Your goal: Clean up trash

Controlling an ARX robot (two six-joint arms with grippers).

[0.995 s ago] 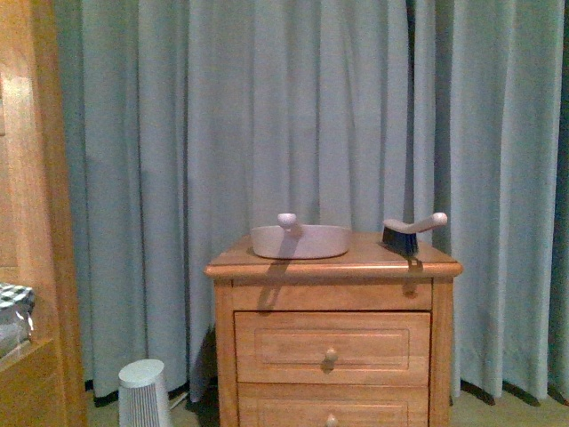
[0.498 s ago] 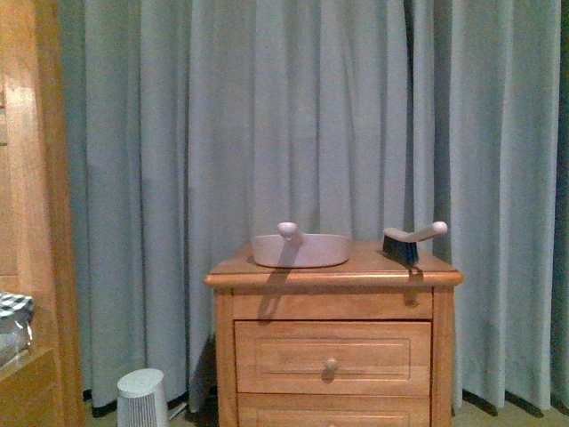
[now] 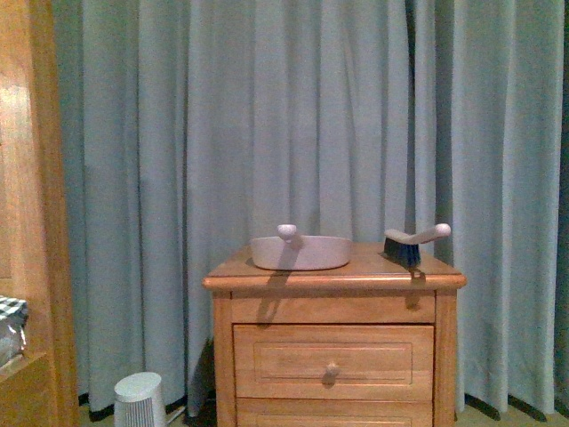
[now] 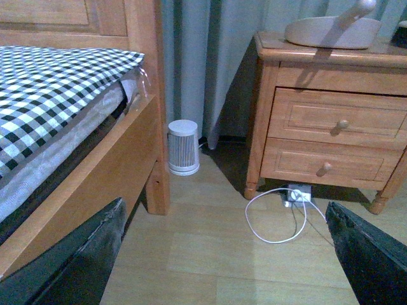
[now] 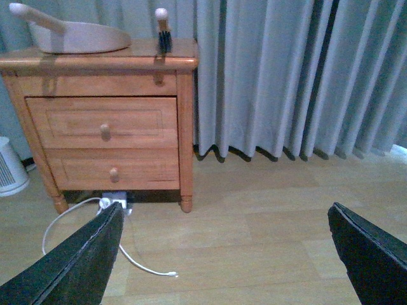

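The dustpan's pan is far wider than my open fingers. The pinkish dustpan should next be grabbed by its narrow knobbed handle with my left gripper.
The white paper wad of trash shows in no view. A pinkish dustpan with a knobbed handle and a hand brush with dark bristles sit on a wooden nightstand. Both also show in the left wrist view, the dustpan, and in the right wrist view, the dustpan and the brush. My left gripper is open and empty above bare wood floor. My right gripper is open and empty above the floor, right of the nightstand. Neither arm shows in the front view.
A bed with a checkered cover and wooden frame stands left of the nightstand. A small white ribbed appliance stands on the floor between them. A power strip and a white cable lie under the nightstand. Blue-grey curtains hang behind.
The front view has tilted up slightly: the nightstand, dustpan and brush sit a little lower in the picture. Nothing on the nightstand has moved.
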